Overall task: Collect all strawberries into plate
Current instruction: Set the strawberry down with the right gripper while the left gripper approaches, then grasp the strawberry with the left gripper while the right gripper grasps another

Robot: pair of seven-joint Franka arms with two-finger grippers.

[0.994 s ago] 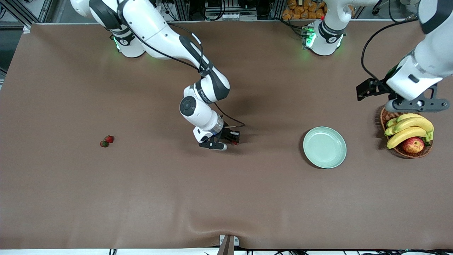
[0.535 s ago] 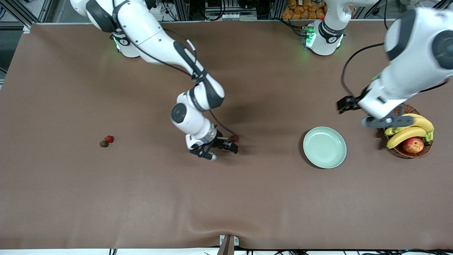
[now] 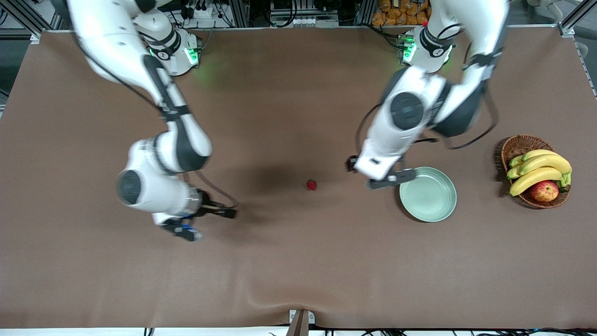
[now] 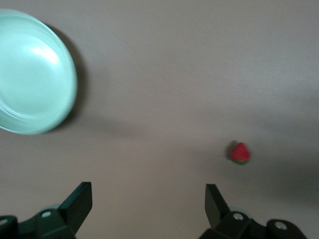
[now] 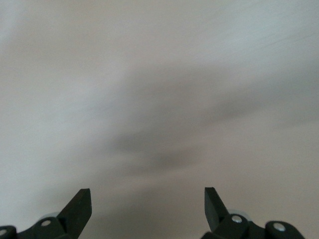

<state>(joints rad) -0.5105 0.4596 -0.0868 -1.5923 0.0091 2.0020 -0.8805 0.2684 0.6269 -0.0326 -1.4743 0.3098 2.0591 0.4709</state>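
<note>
Next, my left gripper grabs the strawberry by its red sides. Then it collects the strawberry into the mint-green plate (image 3: 427, 194) (image 4: 34, 72).
One strawberry (image 3: 311, 185) lies on the brown table mid-way between the two arms; it also shows in the left wrist view (image 4: 240, 153). The other two strawberries are hidden under the right arm. The mint-green plate (image 3: 427, 194) is empty and also shows in the left wrist view (image 4: 30, 74). My left gripper (image 3: 389, 178) is open and empty, over the table beside the plate's rim on the strawberry's side; its own view (image 4: 148, 204) shows nothing between the fingers. My right gripper (image 3: 196, 224) is open and empty above bare table (image 5: 148, 206), well away from the visible strawberry.
A wicker basket (image 3: 515, 145) with bananas (image 3: 541, 169) and an apple (image 3: 544, 191) stands at the left arm's end of the table, beside the plate.
The right gripper left one strawberry on the mid-table and swung toward its own end, now covering the other two berries. The left arm swung from over the basket to beside the plate.
</note>
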